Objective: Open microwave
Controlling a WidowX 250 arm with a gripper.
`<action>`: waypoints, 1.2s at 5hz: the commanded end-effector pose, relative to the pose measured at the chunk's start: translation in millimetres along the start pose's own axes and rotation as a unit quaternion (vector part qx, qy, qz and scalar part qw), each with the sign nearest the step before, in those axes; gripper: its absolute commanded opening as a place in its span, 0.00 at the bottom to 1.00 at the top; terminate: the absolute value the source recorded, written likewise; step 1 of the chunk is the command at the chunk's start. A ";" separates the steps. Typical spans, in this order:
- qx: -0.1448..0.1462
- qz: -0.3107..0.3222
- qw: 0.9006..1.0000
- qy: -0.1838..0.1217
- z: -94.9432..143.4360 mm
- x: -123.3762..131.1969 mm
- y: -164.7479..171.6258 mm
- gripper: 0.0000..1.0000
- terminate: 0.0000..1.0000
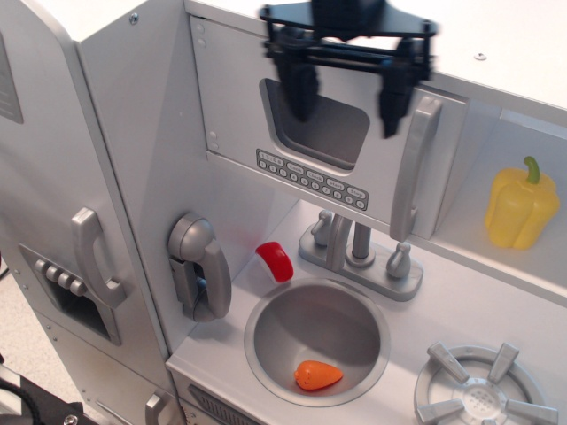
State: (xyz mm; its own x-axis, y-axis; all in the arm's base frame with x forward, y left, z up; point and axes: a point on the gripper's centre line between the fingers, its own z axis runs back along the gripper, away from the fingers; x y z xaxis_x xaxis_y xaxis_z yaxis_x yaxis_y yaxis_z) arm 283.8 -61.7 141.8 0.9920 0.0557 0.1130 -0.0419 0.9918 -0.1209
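Note:
My gripper grabs the door's long handle by its upper part (425,119) next, to swing the microwave door (390,155) open.
The microwave (266,133) is a silver-grey compartment at the upper middle with a dark rounded window (330,133), a row of small buttons (310,179) and a long vertical handle (413,168) on its right side. Its door is shut. My black gripper (345,102) hangs in front of the door's upper part, open and empty. Its left finger is over the window and its right finger is just left of the handle's top.
A tall grey fridge door (53,221) with a handle stands at the left. A toy phone (199,266) hangs below the microwave. A sink (266,341) holds an orange vegetable (317,375), with a red piece (275,261), a faucet (359,252), a yellow pepper (521,205) and a burner (483,394) nearby.

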 end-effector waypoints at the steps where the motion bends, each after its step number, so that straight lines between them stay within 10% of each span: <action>1: -0.007 0.005 0.999 -0.046 -6.9 17.9 -15.6 1.00 0.00; 3: 0.008 -0.025 0.996 -0.083 -27.2 28.9 -19.6 1.00 0.00; 4: 0.000 -0.040 0.996 -0.077 -29.5 22.4 -22.3 0.00 0.00; 6: -0.039 -0.016 0.993 -0.107 -35.5 14.7 -18.6 0.00 0.00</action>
State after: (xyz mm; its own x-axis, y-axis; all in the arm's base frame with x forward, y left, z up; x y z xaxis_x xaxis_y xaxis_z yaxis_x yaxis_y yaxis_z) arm 302.7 -84.1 98.7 0.9547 0.0352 0.2956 0.0175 0.9846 -0.1740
